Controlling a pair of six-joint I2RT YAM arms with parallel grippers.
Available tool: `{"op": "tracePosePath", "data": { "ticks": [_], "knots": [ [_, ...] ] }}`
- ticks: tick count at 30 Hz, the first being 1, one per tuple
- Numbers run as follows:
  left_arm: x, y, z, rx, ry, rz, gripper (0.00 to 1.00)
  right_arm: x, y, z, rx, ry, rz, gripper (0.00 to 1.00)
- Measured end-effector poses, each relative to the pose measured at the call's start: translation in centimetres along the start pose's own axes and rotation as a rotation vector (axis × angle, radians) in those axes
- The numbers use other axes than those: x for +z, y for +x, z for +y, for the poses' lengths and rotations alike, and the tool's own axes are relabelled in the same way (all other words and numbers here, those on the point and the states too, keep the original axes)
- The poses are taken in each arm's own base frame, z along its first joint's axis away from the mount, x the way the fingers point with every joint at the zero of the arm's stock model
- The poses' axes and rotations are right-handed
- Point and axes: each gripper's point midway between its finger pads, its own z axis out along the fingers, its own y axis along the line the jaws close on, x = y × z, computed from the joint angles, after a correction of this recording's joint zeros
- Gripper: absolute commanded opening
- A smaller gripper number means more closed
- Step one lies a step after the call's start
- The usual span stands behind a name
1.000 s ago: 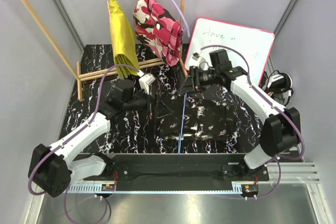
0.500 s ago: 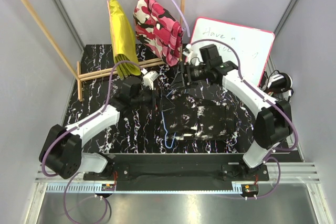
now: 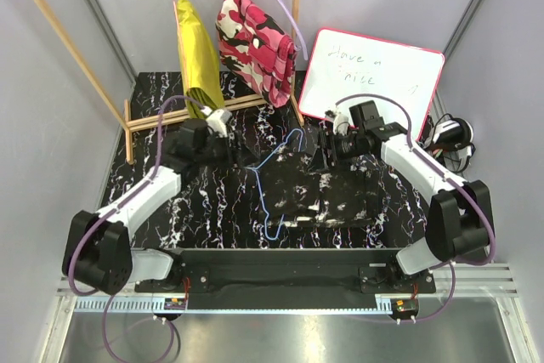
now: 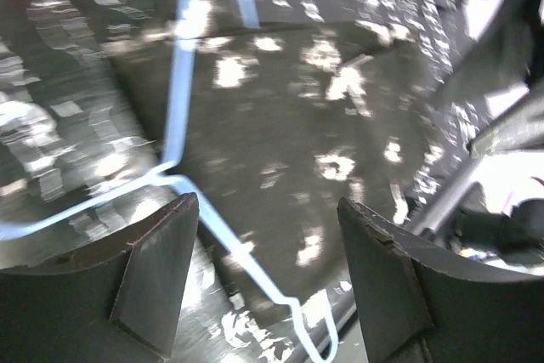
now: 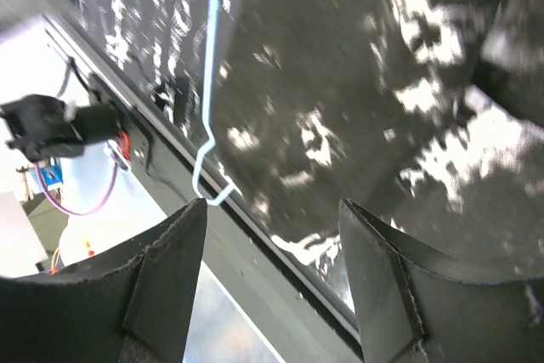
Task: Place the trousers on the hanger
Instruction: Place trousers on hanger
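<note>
My right gripper should draw the fabric over the hanger, so it should pinch the trousers by their loose edge away from the hanger's hook.
The black trousers (image 3: 327, 195) with white blotches lie flat on the table, right of centre. The light-blue wire hanger (image 3: 259, 184) lies flat along their left edge, its hook (image 3: 274, 235) toward my left gripper. I cannot tell whether its right side lies under the fabric. My left gripper (image 3: 235, 153) is open and empty just left of the hanger. My right gripper (image 3: 320, 150) is open and empty over the trousers' far edge. The left wrist view shows the hanger wire (image 4: 180, 82) along the trousers' left edge between open fingers. The right wrist view shows the hanger (image 5: 209, 82) and trousers (image 5: 365, 99).
A wooden rack (image 3: 76, 48) stands at the back left with a yellow garment (image 3: 197, 57) on a pink hanger and a pink camouflage garment (image 3: 253, 44) on a lilac hanger. A whiteboard (image 3: 374, 74) leans at the back right. A black rail (image 3: 289, 265) runs along the table's front.
The hanger, earlier held upright at the right gripper, has dropped flat beside the trousers. The right gripper has let go and moved right. The left gripper has drawn back left.
</note>
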Motion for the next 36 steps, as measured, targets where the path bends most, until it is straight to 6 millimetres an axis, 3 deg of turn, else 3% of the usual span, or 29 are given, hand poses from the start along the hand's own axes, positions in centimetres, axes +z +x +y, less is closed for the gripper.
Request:
{"op": "tracePosePath", "data": {
  "ticks": [3, 7, 11, 19, 25, 31, 32, 35, 36],
  "knots": [
    [-1.8, -1.2, 2.4, -0.017, -0.059, -0.037, 0.75, 0.3, 1.4, -1.1, 0.021, 0.026, 0.036, 0.70],
    [-4.5, -2.2, 5.3, -0.030, -0.117, -0.084, 0.76, 1.0, 1.6, -2.6, 0.048, 0.053, 0.056, 0.70],
    [-5.3, -1.3, 8.1, -0.066, -0.179, -0.057, 0.77, 2.0, 2.0, -4.2, 0.092, 0.078, 0.089, 0.70],
    [-2.9, 2.3, 11.3, -0.174, -0.206, 0.098, 0.73, 3.5, 2.4, -6.0, 0.121, 0.100, 0.119, 0.72],
    [-0.8, 2.3, 12.1, -0.220, -0.164, 0.130, 0.70, 4.5, 2.2, -6.7, 0.131, 0.095, 0.129, 0.72],
    [1.0, 1.3, 12.2, -0.259, -0.105, 0.110, 0.54, 5.8, 1.5, -7.3, 0.154, 0.075, 0.133, 0.68],
    [1.2, 1.1, 12.2, -0.268, -0.101, 0.108, 0.47, 6.0, 1.6, -7.4, 0.167, 0.071, 0.137, 0.67],
    [2.0, 1.0, 12.4, -0.287, -0.083, 0.113, 0.37, 6.5, 1.7, -7.4, 0.193, 0.053, 0.144, 0.55],
    [2.2, 1.0, 12.5, -0.293, -0.079, 0.115, 0.31, 6.6, 1.6, -7.3, 0.201, 0.046, 0.144, 0.46]
  ]
}}
